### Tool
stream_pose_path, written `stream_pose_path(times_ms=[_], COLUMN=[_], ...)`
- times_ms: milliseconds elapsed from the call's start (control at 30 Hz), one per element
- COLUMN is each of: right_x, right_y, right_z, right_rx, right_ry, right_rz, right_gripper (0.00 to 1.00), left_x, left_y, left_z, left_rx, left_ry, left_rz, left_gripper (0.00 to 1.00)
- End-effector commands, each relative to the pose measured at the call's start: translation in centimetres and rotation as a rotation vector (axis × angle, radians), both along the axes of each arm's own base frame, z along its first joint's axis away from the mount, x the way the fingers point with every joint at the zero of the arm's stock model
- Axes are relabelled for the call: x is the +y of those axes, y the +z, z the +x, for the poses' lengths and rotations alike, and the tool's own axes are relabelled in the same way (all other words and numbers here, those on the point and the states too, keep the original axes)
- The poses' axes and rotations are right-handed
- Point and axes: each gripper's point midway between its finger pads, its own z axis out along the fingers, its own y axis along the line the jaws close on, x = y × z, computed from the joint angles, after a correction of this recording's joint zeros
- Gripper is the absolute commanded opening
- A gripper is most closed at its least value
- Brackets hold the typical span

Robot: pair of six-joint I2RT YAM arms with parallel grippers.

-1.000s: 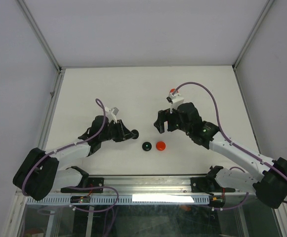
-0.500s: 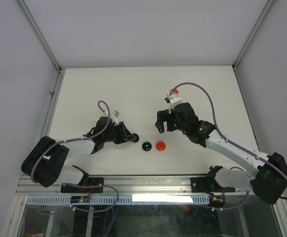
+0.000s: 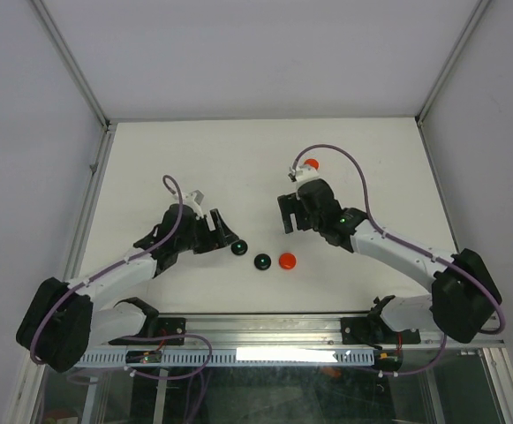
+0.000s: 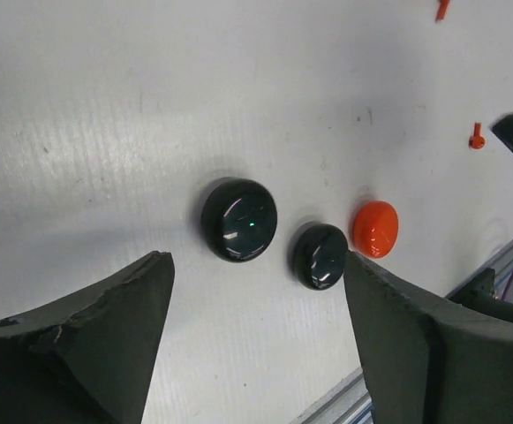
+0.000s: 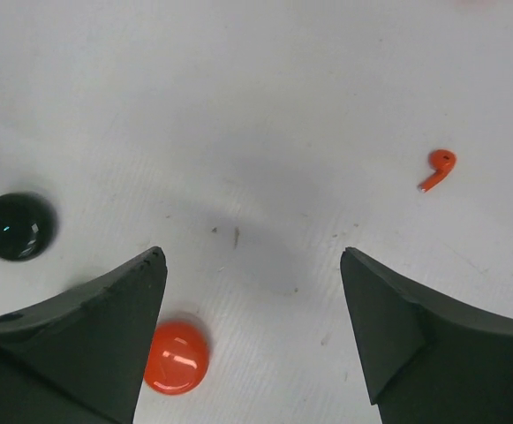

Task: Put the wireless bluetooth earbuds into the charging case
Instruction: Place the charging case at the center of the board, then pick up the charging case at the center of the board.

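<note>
My right gripper will next grab the farther red round case by opposite sides, so its other sides stay free for handing over to my left gripper.
Three round glossy charging cases lie in a row: a black one (image 4: 239, 219) (image 3: 238, 248), a second black one (image 4: 320, 255) (image 3: 261, 261) of the same size, and a red one (image 4: 375, 228) (image 3: 287, 261). My left gripper (image 4: 256, 258) (image 3: 225, 236) is open just left of the first black case, with nothing between its fingers. A tiny red earbud (image 5: 439, 168) lies ahead and to the right of my open, empty right gripper (image 5: 252, 253) (image 3: 287, 216). The left wrist view shows two red earbuds (image 4: 476, 137) (image 4: 441, 9) at its right edge. I see no black earbuds.
Another red round case (image 3: 311, 163) sits behind the right wrist. The right wrist view shows a black case (image 5: 18, 227) at the left and the red case (image 5: 177, 356) by its left finger. A metal rail (image 3: 265, 329) runs along the table's near edge.
My left gripper has opened and let go of the black case, which now lies on the table just off its fingertips. The right arm has shifted slightly back and to the left.
</note>
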Motion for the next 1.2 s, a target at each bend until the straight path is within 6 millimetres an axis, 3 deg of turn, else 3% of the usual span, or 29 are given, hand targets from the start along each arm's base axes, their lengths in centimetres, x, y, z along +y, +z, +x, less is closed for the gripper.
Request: stream_pose_path(times_ms=[0, 200, 333, 433, 567, 800, 1000, 1167], right_x=[-1.2, -2.7, -3.8, -4.2, -4.5, -5.1, -5.9, -5.8], right_y=[2.1, 1.0, -0.7, -1.4, -2.2, -3.6, -5.6, -7.0], right_z=[4.3, 9.3, 13.0, 15.5, 18.6, 23.3, 25.7, 26.3], right_rx=[-0.101, -0.109, -0.094, -0.098, -0.107, -0.097, -0.046, -0.022], right_ry=[-0.121, -0.276, -0.378, -0.425, -0.455, -0.454, -0.417, -0.367], right_rz=[-0.051, -0.111, -0.110, -0.100, -0.064, 0.001, 0.031, 0.024], right_gripper=[0.83, 0.83, 0.83, 0.83, 0.82, 0.77, 0.72, 0.71], left_x=[0.9, 4.0, 5.4, 6.1, 6.8, 6.7, 6.5, 6.4], left_y=[6.3, 13.1, 15.5, 15.4, 13.7, 12.7, 12.4, 12.2], left_z=[2.0, 4.0, 5.3, 6.0, 6.1, 6.0, 6.0, 6.1], left_rx=[-0.152, -0.346, -0.455, -0.482, -0.493, -0.502, -0.496, -0.490], left_ry=[-0.003, 0.006, 0.021, 0.051, 0.058, 0.032, 0.016, 0.008], left_rz=[0.077, 0.285, 0.388, 0.426, 0.467, 0.483, 0.476, 0.471], left_gripper=[0.83, 0.99, 0.99, 0.99, 0.99, 0.99, 0.99, 0.98])
